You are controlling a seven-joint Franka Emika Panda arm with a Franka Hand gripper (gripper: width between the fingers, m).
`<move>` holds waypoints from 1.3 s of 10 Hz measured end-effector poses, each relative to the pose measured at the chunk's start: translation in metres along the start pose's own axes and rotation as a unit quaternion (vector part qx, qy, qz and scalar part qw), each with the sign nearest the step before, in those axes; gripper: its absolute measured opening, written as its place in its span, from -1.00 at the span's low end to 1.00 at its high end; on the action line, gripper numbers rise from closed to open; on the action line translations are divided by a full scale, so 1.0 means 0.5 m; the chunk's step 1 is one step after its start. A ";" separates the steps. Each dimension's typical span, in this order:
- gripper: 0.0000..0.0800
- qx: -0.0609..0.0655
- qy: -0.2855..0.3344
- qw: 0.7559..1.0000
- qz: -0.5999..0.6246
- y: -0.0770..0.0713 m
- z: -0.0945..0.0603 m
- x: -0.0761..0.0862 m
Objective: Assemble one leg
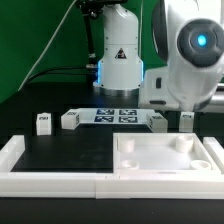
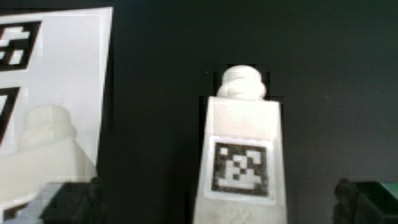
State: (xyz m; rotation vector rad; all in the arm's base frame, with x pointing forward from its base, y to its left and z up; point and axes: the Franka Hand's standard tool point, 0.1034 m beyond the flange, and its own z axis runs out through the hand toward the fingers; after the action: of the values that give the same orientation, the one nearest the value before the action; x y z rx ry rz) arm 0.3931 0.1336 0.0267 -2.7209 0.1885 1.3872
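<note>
My gripper grabs the leg's tagged square body [image 2: 240, 168] next, and this leaves the leg's rounded peg free to enter the tabletop's corner hole.
In the wrist view a white square-section leg [image 2: 240, 150] lies on the black table. It has a tag on its top face and a rounded peg at its far end. My gripper [image 2: 217, 200] is open, and the leg lies between its dark fingertips [image 2: 370, 200] without touching them. A second leg [image 2: 45, 140] lies beside it, next to the marker board [image 2: 54, 60]. In the exterior view my gripper [image 1: 178, 112] hangs low over two legs [image 1: 186, 121] [image 1: 158, 121] at the back right. Two more legs [image 1: 42, 122] [image 1: 68, 120] lie at the back left.
The large white tabletop [image 1: 165, 158] with corner holes lies at the front right. Long white border bars [image 1: 50, 180] run along the front and left. The marker board [image 1: 113, 115] lies in front of the robot base [image 1: 118, 60].
</note>
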 end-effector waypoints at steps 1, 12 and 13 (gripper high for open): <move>0.62 -0.001 -0.001 1.000 0.002 0.000 0.009 0.001; -0.28 -0.006 -0.005 1.000 0.004 -0.008 0.033 0.007; -0.28 -0.006 -0.005 1.000 0.004 -0.008 0.033 0.007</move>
State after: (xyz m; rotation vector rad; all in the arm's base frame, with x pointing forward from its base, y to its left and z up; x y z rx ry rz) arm 0.3825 0.1393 0.0143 -2.7251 0.1898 1.4094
